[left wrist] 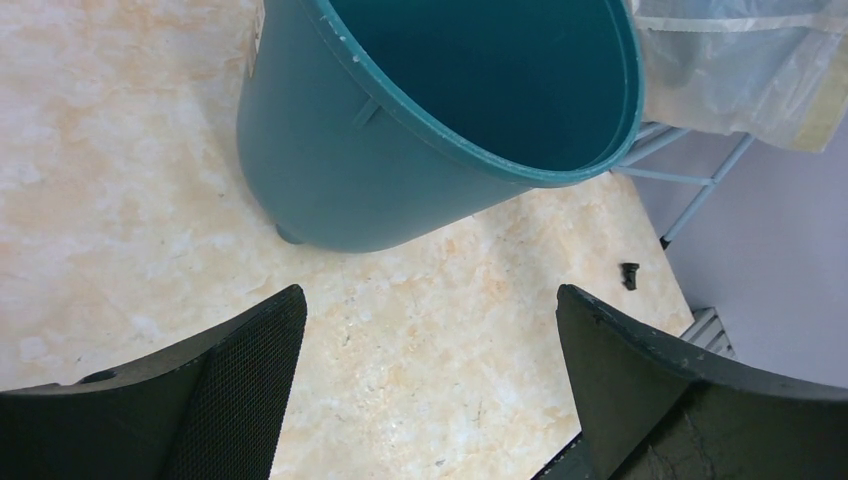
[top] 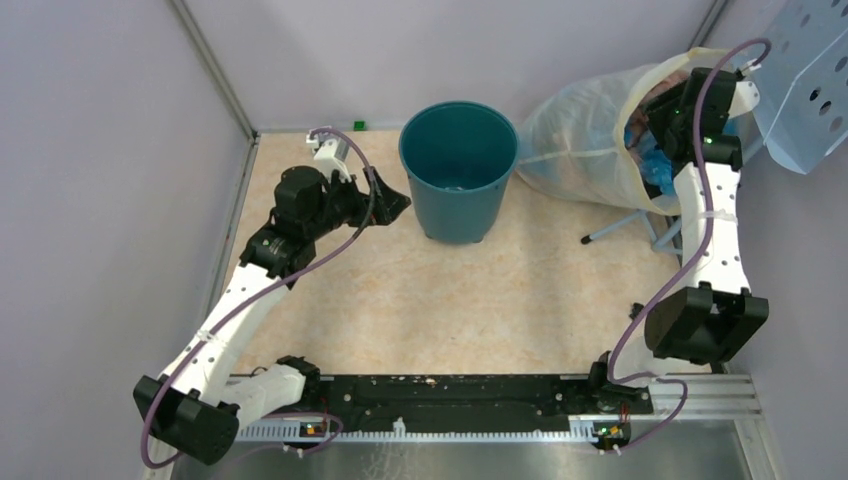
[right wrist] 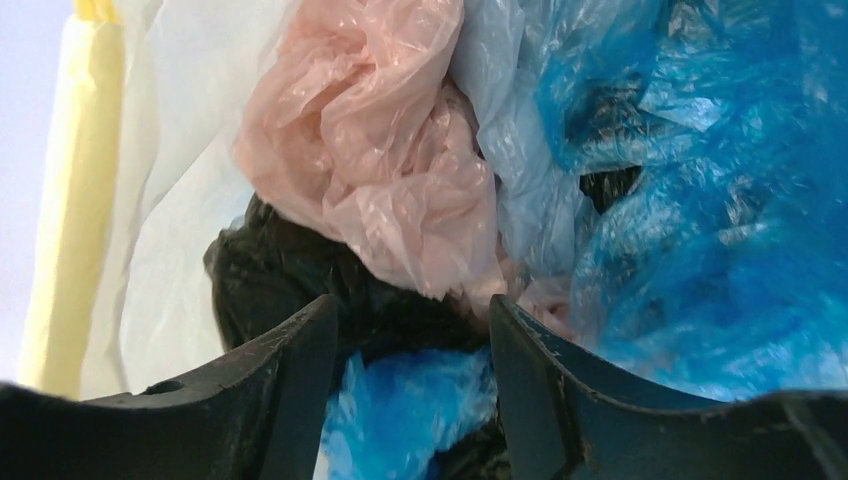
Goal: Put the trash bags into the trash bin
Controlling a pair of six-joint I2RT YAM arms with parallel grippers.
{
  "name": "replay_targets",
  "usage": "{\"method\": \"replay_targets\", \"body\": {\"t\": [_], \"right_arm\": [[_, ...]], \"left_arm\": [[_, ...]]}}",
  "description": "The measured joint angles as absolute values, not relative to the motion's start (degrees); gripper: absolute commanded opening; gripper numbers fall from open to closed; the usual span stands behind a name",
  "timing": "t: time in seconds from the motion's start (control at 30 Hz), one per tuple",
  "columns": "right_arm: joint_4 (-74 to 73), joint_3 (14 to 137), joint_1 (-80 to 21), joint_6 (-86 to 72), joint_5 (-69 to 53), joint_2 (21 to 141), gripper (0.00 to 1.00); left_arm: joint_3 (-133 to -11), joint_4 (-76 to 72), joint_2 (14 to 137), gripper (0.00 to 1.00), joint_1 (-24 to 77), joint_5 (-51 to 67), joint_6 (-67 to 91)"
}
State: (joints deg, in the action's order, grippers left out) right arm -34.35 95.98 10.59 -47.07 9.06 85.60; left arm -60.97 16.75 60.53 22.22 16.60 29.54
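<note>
My fingers stop short of the pink bag's edge, so it is too early to close. My right gripper moves toward the pink bag's lower edge [right wrist: 428, 268] first.
The pale pink trash bag [right wrist: 380, 170] lies crumpled inside the big clear sack, just beyond my right fingertips. My right gripper [right wrist: 412, 320] is open inside the sack's mouth [top: 665, 110], with loose blue plastic showing between the jaws and the pink bag's lower edge close above them. The dark teal trash bin [top: 458, 170] stands upright on the table, with no bag in it. It also shows in the left wrist view [left wrist: 420, 130]. My left gripper [left wrist: 430, 300] is open and holds nothing, high beside the bin's left side [top: 392, 200].
The clear sack with a pale yellow rim [top: 585, 140] lies right of the bin and holds bright blue bags [right wrist: 700, 200] and a black bag [right wrist: 270, 280]. A pale blue perforated panel [top: 810, 80] stands far right. Thin metal stand legs [top: 620, 225] show under the sack, at the right edge of the table.
</note>
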Motion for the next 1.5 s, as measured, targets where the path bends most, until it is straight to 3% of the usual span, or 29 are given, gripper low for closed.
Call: {"method": "replay_targets", "body": {"t": [0.2,0.43,0.6,0.67,0.7,0.73,0.8,1.1,1.5], "right_arm": [[-33.9,100.0,8.2,-44.0,15.8,91.5,0.7],[-32.6,102.3,7.9,-40.1,21.8,93.8,0.54],[-32.3,105.0,7.9,-38.6,22.7,95.9,0.49],[-32.7,106.3,7.9,-38.5,22.5,97.1,0.39],[-33.0,106.7,7.9,-38.6,22.3,97.5,0.22],[-33.1,106.7,7.9,-38.4,22.2,97.6,0.11],[-33.8,107.0,7.9,-38.0,21.5,97.9,0.0],[-37.8,107.0,7.6,-36.1,18.7,96.6,0.0],[-39.9,107.6,5.5,-32.7,13.9,78.8,0.0]], "left_arm": [[-61.1,17.8,60.5,0.99,22.2,15.1,27.1],[-62.1,18.2,60.5,0.99,22.2,14.0,25.3],[-63.4,18.1,60.9,0.99,22.2,13.3,24.6],[-63.8,18.0,61.6,0.99,22.2,13.1,24.3],[-63.9,18.0,62.0,0.99,22.2,13.0,24.1],[-63.9,18.0,62.2,0.99,22.2,13.0,24.1],[-63.9,18.0,62.7,0.99,22.2,12.8,24.0],[-63.9,18.0,63.3,0.99,22.2,13.0,24.1],[-62.2,16.7,63.1,0.99,22.2,15.6,29.8]]}}
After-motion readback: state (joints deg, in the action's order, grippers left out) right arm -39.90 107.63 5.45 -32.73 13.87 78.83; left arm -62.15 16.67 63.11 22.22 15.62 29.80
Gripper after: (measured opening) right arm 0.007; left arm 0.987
